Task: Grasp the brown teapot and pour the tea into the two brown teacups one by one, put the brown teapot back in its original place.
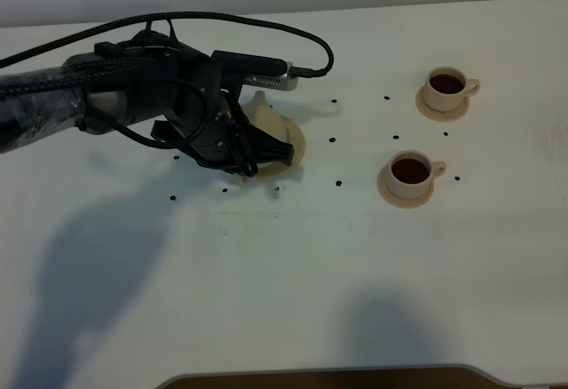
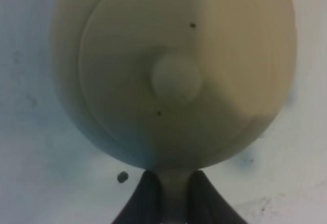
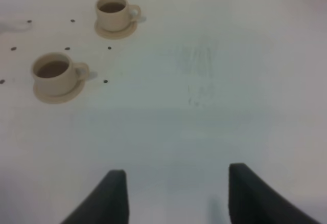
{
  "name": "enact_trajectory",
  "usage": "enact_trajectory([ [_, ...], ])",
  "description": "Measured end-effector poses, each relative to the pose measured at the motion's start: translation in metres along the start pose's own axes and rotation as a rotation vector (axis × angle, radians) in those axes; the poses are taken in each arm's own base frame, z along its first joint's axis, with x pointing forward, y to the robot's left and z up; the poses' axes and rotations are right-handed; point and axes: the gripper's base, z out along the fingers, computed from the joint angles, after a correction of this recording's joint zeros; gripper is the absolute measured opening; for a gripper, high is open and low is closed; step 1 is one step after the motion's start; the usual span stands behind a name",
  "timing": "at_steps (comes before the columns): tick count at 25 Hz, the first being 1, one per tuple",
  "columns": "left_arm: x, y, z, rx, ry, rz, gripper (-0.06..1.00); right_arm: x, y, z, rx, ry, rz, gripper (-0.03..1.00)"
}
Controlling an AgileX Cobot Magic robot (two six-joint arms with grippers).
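Observation:
I can open my left gripper now: the lower part of the teapot is down over the round tan saucer, so the teapot would stand.
The cream teapot [image 1: 268, 121] is at the table's left-centre, over its round tan saucer [image 1: 300, 147]; I cannot tell whether it rests on the saucer. My left gripper [image 1: 253, 156] is shut on the teapot's loop handle [image 2: 176, 196]. The left wrist view looks straight down on the lid and its knob [image 2: 176, 78]. The two cream teacups stand on their saucers at the right, one farther back [image 1: 446, 90] and one nearer [image 1: 410, 174], and both hold dark tea. They also show in the right wrist view [image 3: 115, 12] [image 3: 53, 75]. My right gripper [image 3: 176, 198] is open and empty over bare table.
Small dark specks [image 1: 333, 139] are scattered on the white table between the teapot and the cups. The left arm's black cable [image 1: 266, 25] loops above the teapot. A dark curved edge [image 1: 328, 376] runs along the front of the table.

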Motion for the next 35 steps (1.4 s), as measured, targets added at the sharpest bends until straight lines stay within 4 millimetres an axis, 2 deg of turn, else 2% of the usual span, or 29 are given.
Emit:
enact_trajectory([
  [20, -0.0025, -0.0008, 0.0015, 0.008, -0.027, 0.031, 0.14, 0.0000, 0.0000, 0.0000, 0.000, 0.000, 0.000, 0.44],
  [23, -0.0034, -0.0010, 0.0017, 0.010, -0.037, 0.035, 0.17, 0.0000, 0.0000, 0.0000, 0.000, 0.000, 0.000, 0.44],
  [30, -0.0031, -0.0007, 0.0017, 0.008, -0.033, 0.048, 0.34, 0.0000, 0.0000, 0.0000, 0.000, 0.000, 0.000, 0.44],
  [35, 0.0015, 0.0021, 0.0018, -0.007, 0.021, 0.060, 0.37, 0.0000, 0.0000, 0.0000, 0.000, 0.000, 0.000, 0.44],
])
